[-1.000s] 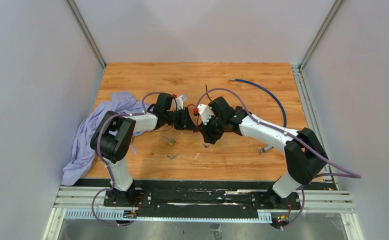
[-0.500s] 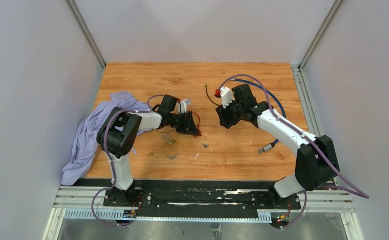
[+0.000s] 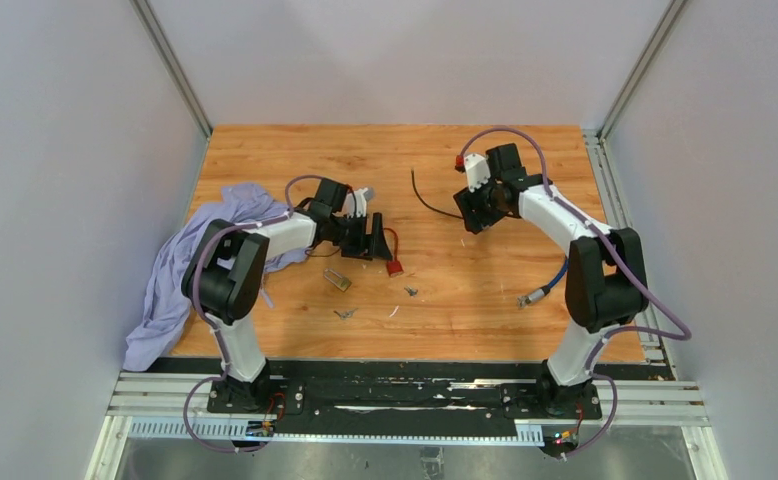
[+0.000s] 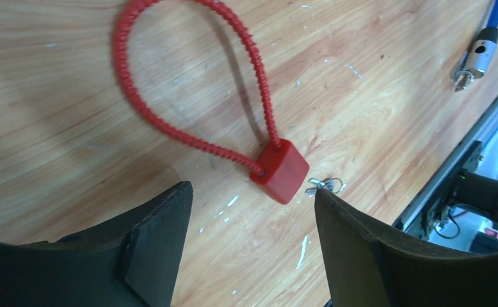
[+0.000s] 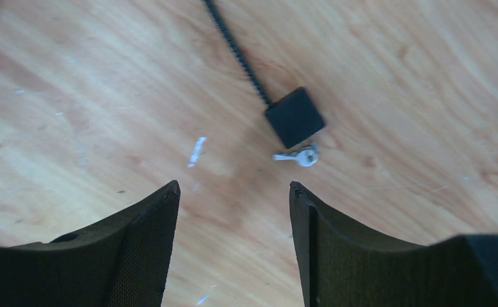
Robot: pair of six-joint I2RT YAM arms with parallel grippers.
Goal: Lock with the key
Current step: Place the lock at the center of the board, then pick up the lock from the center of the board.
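My right gripper will next grab the black cable lock's body (image 5: 295,118) by its sides, so the cable and key stay free to lock.
A red cable lock (image 4: 282,170), a cube body with a ribbed red loop (image 4: 169,128), lies on the wooden table just ahead of my open left gripper (image 4: 251,189). Nothing is between the jaws. Small silver keys on a ring (image 4: 324,186) lie right beside the cube. From above, the red lock (image 3: 396,267) sits next to the left gripper (image 3: 375,240). My right gripper (image 5: 233,185) is open and empty over the table's back right (image 3: 473,213). Ahead of it lie a black cable lock (image 5: 294,117) and a small silver key (image 5: 301,157).
A brass padlock (image 3: 337,280) and loose keys (image 3: 345,313) lie near the table's front middle. A purple cloth (image 3: 200,250) hangs over the left edge. A blue cable with a metal plug (image 3: 532,296) runs under the right arm. The black cable (image 3: 425,200) trails leftward.
My left gripper opened and let go of the red lock, which now lies on the table. The right arm drew back to the far right, and its jaws stand wider.
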